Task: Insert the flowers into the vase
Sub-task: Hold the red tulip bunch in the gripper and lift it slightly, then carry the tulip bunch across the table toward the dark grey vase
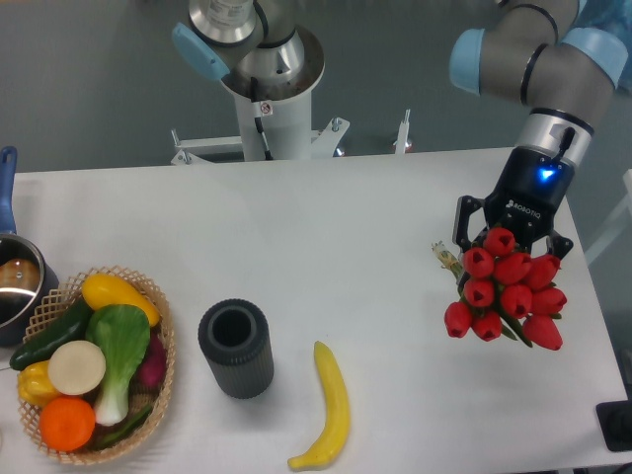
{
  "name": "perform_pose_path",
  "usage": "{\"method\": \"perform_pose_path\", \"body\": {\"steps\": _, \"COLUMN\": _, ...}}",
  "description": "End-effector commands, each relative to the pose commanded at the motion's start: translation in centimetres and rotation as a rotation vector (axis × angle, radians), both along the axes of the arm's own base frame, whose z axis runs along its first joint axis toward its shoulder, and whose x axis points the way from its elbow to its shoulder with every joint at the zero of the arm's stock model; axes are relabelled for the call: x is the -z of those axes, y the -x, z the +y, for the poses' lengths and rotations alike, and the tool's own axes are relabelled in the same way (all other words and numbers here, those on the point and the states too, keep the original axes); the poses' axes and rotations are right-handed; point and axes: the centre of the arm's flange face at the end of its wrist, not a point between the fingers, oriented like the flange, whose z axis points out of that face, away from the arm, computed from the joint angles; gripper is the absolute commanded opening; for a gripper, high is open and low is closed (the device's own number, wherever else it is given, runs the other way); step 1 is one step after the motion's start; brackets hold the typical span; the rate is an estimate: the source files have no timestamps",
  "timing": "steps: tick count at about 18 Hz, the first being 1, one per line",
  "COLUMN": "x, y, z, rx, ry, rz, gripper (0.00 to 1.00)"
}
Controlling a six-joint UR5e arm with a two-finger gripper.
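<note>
My gripper should carry the flowers over to the dark vase next. It holds them so that their pale ends stay free to slide into the vase [236, 349].
The flowers [506, 294], a bunch of red tulips with green leaves, are at the right side of the table. Their pale stem ends [444, 257] stick out to the left. My gripper [510, 259] comes down from behind, right at the bunch, with its black finger links spread to either side of the top blooms. The blooms hide the fingertips, so I cannot tell whether they grip the stems. The vase [236, 349], a dark grey ribbed cylinder with a hollow top, stands upright far to the left of the flowers, near the front.
A yellow banana [331, 407] lies just right of the vase. A wicker basket [158, 326] of vegetables and fruit sits at the front left, with a pot [14, 286] behind it. The table's right edge runs close to the flowers.
</note>
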Motion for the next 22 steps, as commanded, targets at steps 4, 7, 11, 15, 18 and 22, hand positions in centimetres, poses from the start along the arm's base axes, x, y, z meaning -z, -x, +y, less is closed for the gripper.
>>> {"method": "perform_pose_path", "body": {"steps": 4, "x": -0.2, "y": -0.2, "z": 0.0, "rx": 0.000, "ry": -0.001, "rz": 0.003, "gripper": 0.55}}
{"method": "perform_pose_path", "body": {"steps": 7, "x": -0.2, "y": -0.2, "z": -0.1, "rx": -0.002, "ry": -0.002, "rz": 0.000, "gripper": 0.55}}
{"method": "perform_pose_path", "body": {"steps": 11, "x": -0.3, "y": -0.7, "z": 0.6, "rx": 0.008, "ry": -0.003, "rz": -0.001, "gripper": 0.55}}
{"method": "perform_pose_path", "body": {"steps": 15, "x": -1.1, "y": -1.6, "z": 1.7, "rx": 0.019, "ry": -0.005, "rz": -0.004, "gripper": 0.55}}
{"method": "perform_pose_path", "body": {"steps": 18, "x": -1.7, "y": -2.2, "z": 3.6, "rx": 0.053, "ry": -0.013, "rz": 0.024, "gripper": 0.55}}
{"method": "perform_pose_path", "body": {"steps": 22, "x": -2.0, "y": -3.0, "z": 5.4, "rx": 0.112, "ry": -0.101, "rz": 0.045, "gripper": 0.55}}
